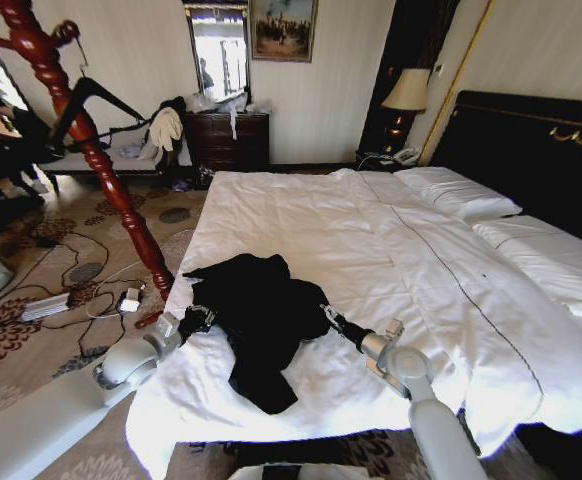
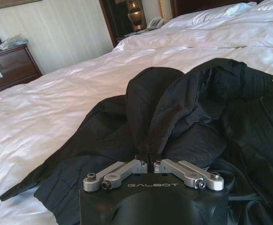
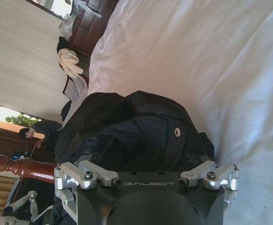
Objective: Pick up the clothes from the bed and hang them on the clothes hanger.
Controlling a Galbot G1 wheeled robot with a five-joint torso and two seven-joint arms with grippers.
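Note:
The black garment needs to go onto the clothes hanger (image 1: 106, 93). My right gripper will grab the garment by its loose corner (image 1: 321, 303) next.
The black clothes (image 1: 261, 315) lie crumpled on the near left part of the white bed (image 1: 371, 230). My left gripper (image 1: 197, 320) sits at the garment's left edge; in the left wrist view the left gripper (image 2: 148, 161) is shut on a fold of the dark fabric (image 2: 174, 108). My right gripper (image 1: 329, 316) is at the garment's right edge, jaws spread open against the cloth (image 3: 136, 126) with nothing pinched. The black clothes hanger (image 1: 106, 93) hangs by its wire hook on the wooden coat stand, left of the bed.
The reddish-brown coat stand (image 1: 96, 150) leans up from the floor at the bed's left corner. Cables and a power strip (image 1: 46, 305) lie on the carpet. A bench with a cream garment (image 1: 166, 128), a dresser (image 1: 229, 140) and a lamp (image 1: 406, 92) stand at the back.

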